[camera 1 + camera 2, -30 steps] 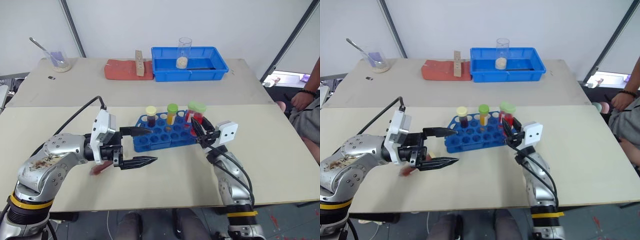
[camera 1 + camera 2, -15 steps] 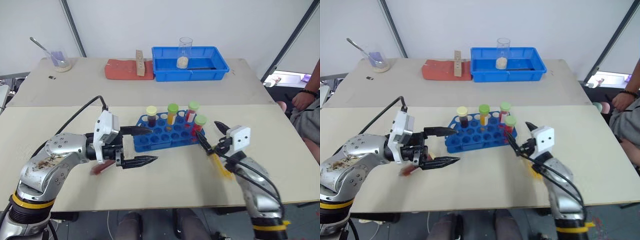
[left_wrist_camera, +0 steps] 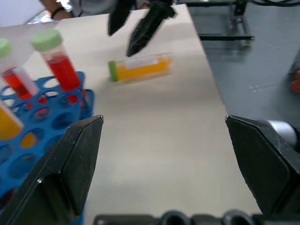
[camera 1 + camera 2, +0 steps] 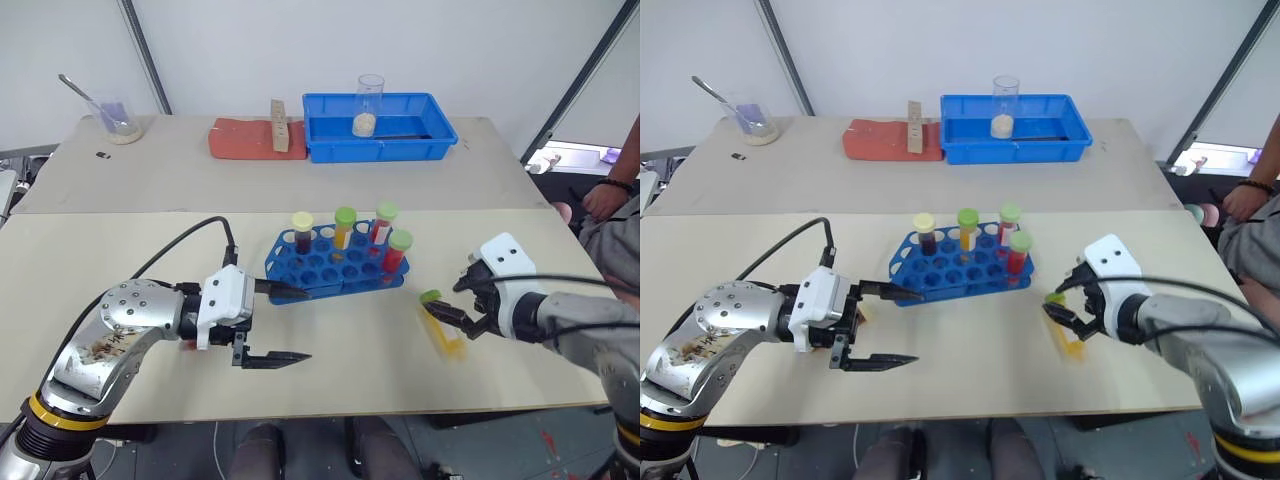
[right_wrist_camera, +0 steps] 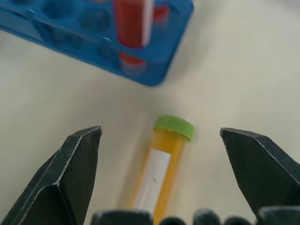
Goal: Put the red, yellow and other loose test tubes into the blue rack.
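Note:
I need to lower my right gripper before I close it on the yellow test tube, because my fingers are above the green cap (image 4: 430, 296).
The blue rack (image 4: 322, 270) stands mid-table with several capped tubes upright in it: a dark one (image 4: 302, 233), a yellow one (image 4: 344, 228) and two red ones (image 4: 383, 224) (image 4: 397, 252). A loose yellow test tube (image 4: 443, 326) with a green cap lies on the table right of the rack. My right gripper (image 4: 455, 300) hovers just over it, open, and the tube (image 5: 158, 165) lies between its wide-spread fingers without touching them. My left gripper (image 4: 306, 323) is open and empty, low in front of the rack's left end, and faces the yellow tube (image 3: 140, 68).
At the table's back stand a blue bin (image 4: 425, 135) with a glass beaker (image 4: 369, 105), a red block (image 4: 250, 141) with a wooden piece, and a beaker holding a spoon (image 4: 119, 120). A person sits past the right edge (image 4: 612, 205).
My right gripper opened, left the red tube standing in the rack, drew back to the right and tipped down over the yellow tube. The left gripper sank slightly.

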Action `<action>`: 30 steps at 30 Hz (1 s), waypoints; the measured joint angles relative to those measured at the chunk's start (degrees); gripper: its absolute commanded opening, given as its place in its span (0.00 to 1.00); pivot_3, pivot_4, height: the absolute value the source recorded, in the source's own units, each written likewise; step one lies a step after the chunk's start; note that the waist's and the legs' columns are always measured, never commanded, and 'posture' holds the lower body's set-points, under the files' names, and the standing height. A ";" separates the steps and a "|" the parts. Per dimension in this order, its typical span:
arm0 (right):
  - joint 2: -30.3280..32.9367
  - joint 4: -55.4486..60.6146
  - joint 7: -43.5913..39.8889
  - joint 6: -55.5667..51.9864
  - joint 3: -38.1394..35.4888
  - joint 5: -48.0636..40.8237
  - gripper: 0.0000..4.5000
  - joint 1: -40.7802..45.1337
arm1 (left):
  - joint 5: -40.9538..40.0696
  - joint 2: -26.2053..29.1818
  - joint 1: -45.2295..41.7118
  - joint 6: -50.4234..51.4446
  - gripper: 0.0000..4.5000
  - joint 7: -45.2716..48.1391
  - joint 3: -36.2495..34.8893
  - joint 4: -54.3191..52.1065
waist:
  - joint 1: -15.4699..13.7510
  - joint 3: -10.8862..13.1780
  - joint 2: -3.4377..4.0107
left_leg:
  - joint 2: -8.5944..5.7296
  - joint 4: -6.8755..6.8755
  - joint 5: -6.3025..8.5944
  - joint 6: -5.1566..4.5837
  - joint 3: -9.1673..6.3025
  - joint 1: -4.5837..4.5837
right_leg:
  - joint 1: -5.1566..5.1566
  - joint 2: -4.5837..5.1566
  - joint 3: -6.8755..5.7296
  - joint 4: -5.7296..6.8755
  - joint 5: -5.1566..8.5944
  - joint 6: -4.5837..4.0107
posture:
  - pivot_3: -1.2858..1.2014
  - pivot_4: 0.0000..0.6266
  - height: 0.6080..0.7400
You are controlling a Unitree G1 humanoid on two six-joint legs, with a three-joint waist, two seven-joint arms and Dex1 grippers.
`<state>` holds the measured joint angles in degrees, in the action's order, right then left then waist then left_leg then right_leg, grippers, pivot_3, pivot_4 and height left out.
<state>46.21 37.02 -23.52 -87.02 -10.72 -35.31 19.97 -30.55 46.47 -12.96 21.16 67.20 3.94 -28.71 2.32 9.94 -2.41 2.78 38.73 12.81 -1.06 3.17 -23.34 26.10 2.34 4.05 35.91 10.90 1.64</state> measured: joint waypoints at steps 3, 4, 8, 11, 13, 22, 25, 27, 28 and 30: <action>1.17 -4.05 -0.48 -4.28 2.79 -1.31 0.99 2.71 | 0.20 -0.15 0.27 -0.82 1.00 0.72 0.84 -0.15 | -0.23 0.00 0.00 | -0.02 -0.02 0.02 -0.04 -0.03 -0.09 | 0.01 0.00 -0.02 -0.07 0.01 0.03 | 0.52 0.24 1.00; 1.57 -5.83 -0.66 -4.83 4.55 -1.68 0.99 3.76 | 0.23 -0.31 0.29 -1.28 1.00 0.99 1.07 -0.16 | -0.18 0.00 0.00 | -0.02 -0.02 0.02 -0.04 -0.01 -0.10 | 0.01 0.01 -0.01 -0.10 0.00 0.07 | 0.52 0.24 1.00; 1.59 -12.21 -0.51 -5.06 10.12 -1.95 0.99 7.06 | 0.75 -1.39 0.23 -2.19 1.00 1.07 2.07 -0.21 | 0.01 0.00 0.00 | -0.04 0.06 0.02 -0.04 0.00 -0.12 | 0.00 0.02 0.03 -0.13 -0.08 0.19 | 0.52 0.24 1.00; 1.59 -16.77 -0.43 -5.06 12.72 -1.90 0.81 9.14 | 1.05 -1.65 0.25 -2.33 1.00 1.01 2.36 -0.27 | 0.04 0.00 0.00 | -0.03 0.06 0.02 -0.05 -0.01 -0.10 | 0.00 0.01 0.02 -0.11 -0.09 0.19 | 0.52 0.24 1.00; 1.87 -18.85 -0.69 -5.06 14.31 -1.92 0.66 10.19 | 1.07 -1.74 0.38 -2.39 1.00 0.98 2.44 -0.31 | 0.04 0.00 0.00 | -0.03 0.05 0.02 -0.05 -0.02 -0.11 | 0.01 0.01 0.02 -0.11 -0.09 0.20 | 0.52 0.24 1.00; 2.54 -21.76 -1.00 -5.05 15.10 -3.58 0.23 11.30 | 1.22 -2.16 1.79 -2.54 1.00 0.70 2.52 -0.31 | 0.04 0.00 0.00 | -0.02 0.05 0.02 -0.05 -0.03 -0.11 | 0.00 0.01 0.01 -0.11 -0.17 0.35 | 0.52 0.24 1.00; 3.73 -20.22 -1.04 -5.06 13.02 -5.99 0.23 8.93 | 1.18 -2.25 1.82 -2.45 1.00 0.21 2.02 0.68 | -0.24 0.00 0.00 | -0.02 0.04 0.02 -0.05 -0.05 -0.14 | 0.01 0.01 -0.02 -0.11 -0.18 0.37 | 0.52 0.24 1.00; 5.67 -17.29 -2.27 -5.06 10.63 -8.46 0.23 6.35 | 0.76 -2.21 1.66 -2.06 1.00 -0.19 0.94 1.86 | -0.37 0.00 0.01 | -0.03 0.04 0.02 -0.05 -0.05 -0.18 | 0.05 0.01 -0.01 -0.11 -0.18 0.37 | 0.52 0.24 1.00; 6.56 -15.72 -3.08 -5.06 9.51 -9.71 0.23 5.57 | 0.54 -2.09 1.69 -1.88 1.00 -0.30 -0.01 2.62 | -0.34 0.00 0.01 | -0.02 0.05 0.02 -0.05 -0.05 -0.17 | 0.05 0.01 -0.01 -0.11 -0.19 0.40 | 0.52 0.24 1.00; 7.35 -8.85 -6.34 -4.49 4.00 -13.17 0.23 2.07 | -0.97 -1.89 1.54 -0.89 1.00 -0.70 -2.26 3.75 | -0.32 0.00 0.00 | 0.01 0.04 0.02 -0.05 -0.06 -0.15 | 0.05 0.00 -0.04 -0.11 -0.19 0.44 | 0.52 0.24 1.00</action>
<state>53.56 28.17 -29.86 -91.50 -6.73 -48.48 22.05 -31.52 44.58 -11.42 20.27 66.50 1.67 -24.96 2.00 9.94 -2.40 2.79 38.77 12.83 -1.11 3.11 -23.49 26.15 2.33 4.01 35.80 10.70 2.08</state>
